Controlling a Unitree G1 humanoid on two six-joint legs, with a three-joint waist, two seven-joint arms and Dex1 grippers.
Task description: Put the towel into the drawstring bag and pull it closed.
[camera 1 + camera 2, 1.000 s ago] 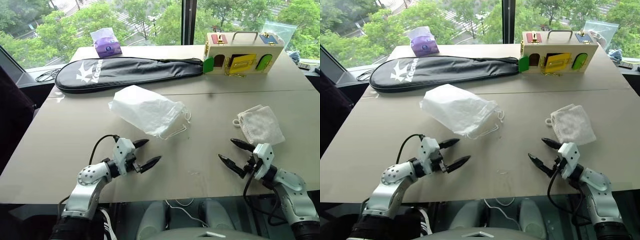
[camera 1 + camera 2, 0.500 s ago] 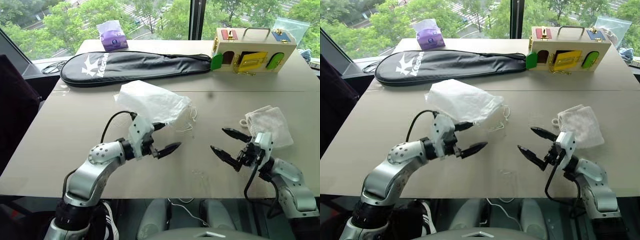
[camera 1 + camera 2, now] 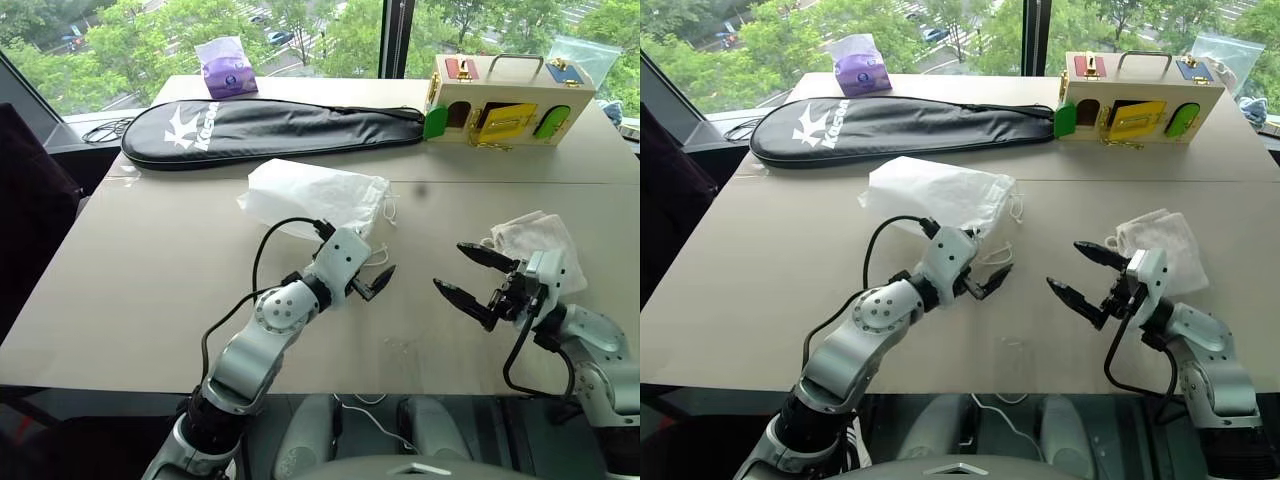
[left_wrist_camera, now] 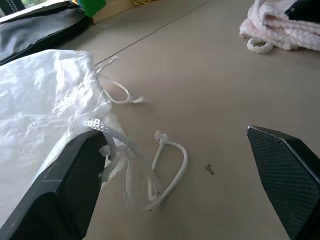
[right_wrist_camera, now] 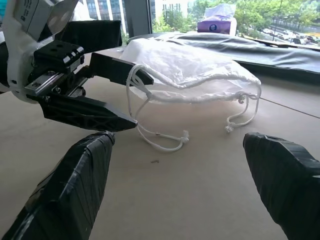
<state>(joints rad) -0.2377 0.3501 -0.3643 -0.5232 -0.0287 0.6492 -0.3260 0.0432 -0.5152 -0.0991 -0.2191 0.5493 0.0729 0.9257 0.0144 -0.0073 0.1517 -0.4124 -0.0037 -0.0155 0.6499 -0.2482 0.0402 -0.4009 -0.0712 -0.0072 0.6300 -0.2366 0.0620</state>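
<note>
Next, my left gripper grabs the bag by its opening's edge (image 3: 376, 205) to open the drawstring bag for the towel (image 3: 535, 245).
The white crinkly drawstring bag (image 3: 315, 198) lies mid-table, its mouth and white cords (image 4: 165, 165) facing the near right. My left gripper (image 3: 378, 282) is open at that mouth, and the cord loops lie between its fingers (image 4: 70, 185). One finger rests by the bag's gathered edge. The pale folded towel (image 3: 535, 245) lies on the table to the right. Just in front of the towel my right gripper (image 3: 448, 265) hovers open and empty, pointing left toward the bag (image 5: 190, 70) and the left gripper (image 5: 75, 90).
A long black racket case (image 3: 270, 125) lies behind the bag. A wooden box with coloured doors (image 3: 510, 100) stands at the back right, and a purple tissue packet (image 3: 228, 68) sits at the back left. The near table edge runs just below both arms.
My left gripper has swung right and forward from bare table to the bag's cords, rolling its wrist. My right gripper has lifted a little. The camera view has also shifted.
</note>
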